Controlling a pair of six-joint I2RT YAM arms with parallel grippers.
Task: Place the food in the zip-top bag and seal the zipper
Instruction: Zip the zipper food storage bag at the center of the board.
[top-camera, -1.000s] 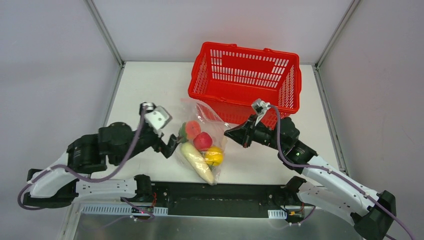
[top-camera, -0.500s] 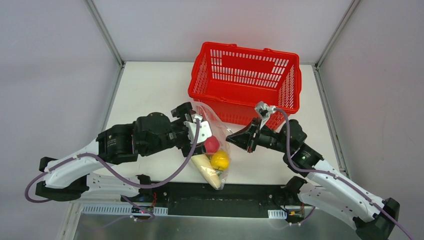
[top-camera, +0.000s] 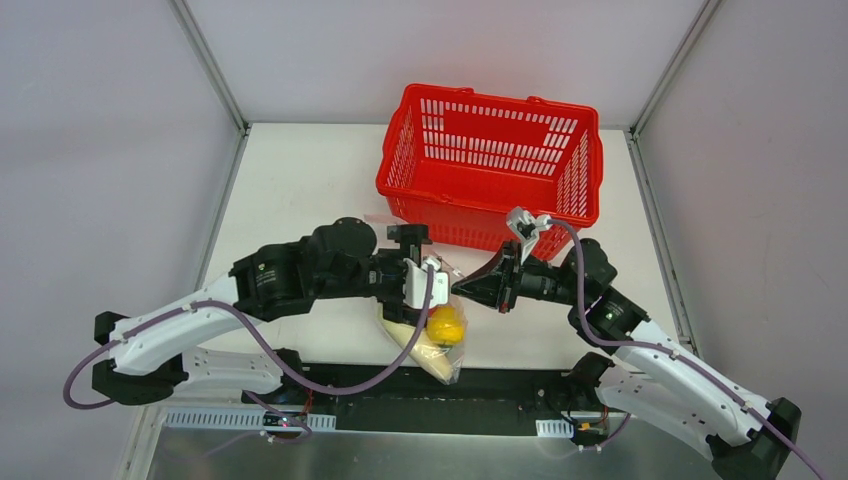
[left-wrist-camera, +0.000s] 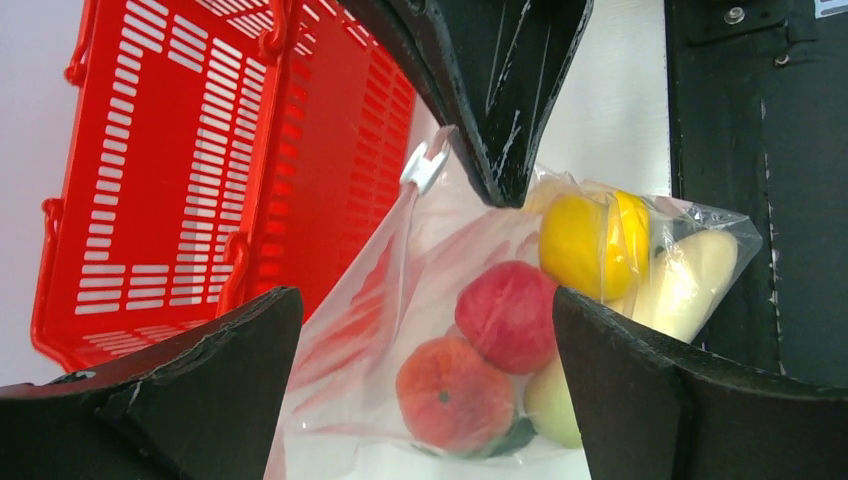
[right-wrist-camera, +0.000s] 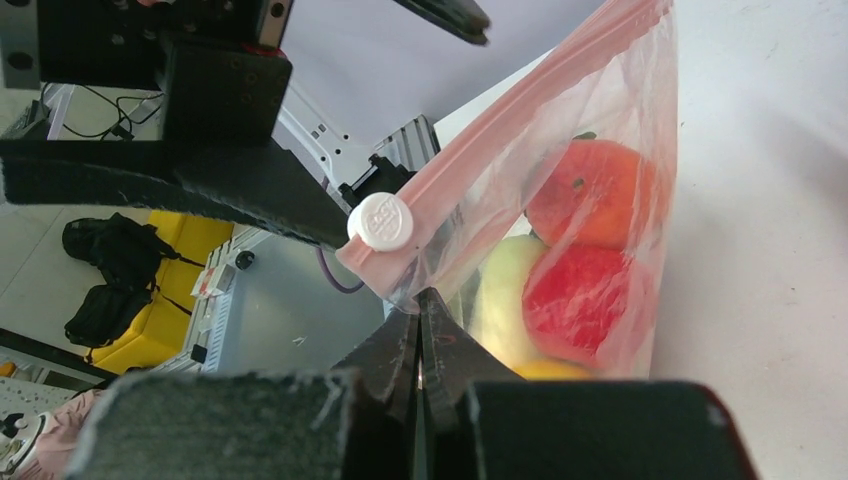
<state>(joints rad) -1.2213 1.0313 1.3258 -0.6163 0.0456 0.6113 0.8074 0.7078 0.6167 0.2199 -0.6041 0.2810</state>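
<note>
My right gripper has its hold. My left gripper will next grab the white slider (left-wrist-camera: 425, 168) by its two sides, beside that hold, to seal the zipper.
The zip-top bag (top-camera: 440, 320) hangs at the table's front middle, with the food inside: a yellow ball (left-wrist-camera: 590, 245), a red ball (left-wrist-camera: 510, 315), an orange ball (left-wrist-camera: 455, 395) and a white radish (left-wrist-camera: 690, 280). My right gripper (right-wrist-camera: 420, 310) is shut on the bag's edge just below the zipper (right-wrist-camera: 520, 95), next to its white slider (right-wrist-camera: 380, 222). My left gripper (left-wrist-camera: 427, 300) is open wide, with the bag showing between its fingers. One left finger (right-wrist-camera: 200, 190) ends close beside the slider. In the top view both grippers, left (top-camera: 425, 285) and right (top-camera: 465, 290), meet over the bag.
The red basket (top-camera: 490, 165) stands at the back middle, just behind both grippers. The black base rail (top-camera: 440, 400) runs along the near edge under the bag's lower end. The metal frame posts (top-camera: 215, 80) stand at the back corners.
My left arm has swung right, from the bag's left side to over the bag beside the right gripper. The bag has shifted toward the front right. The right gripper keeps its hold.
</note>
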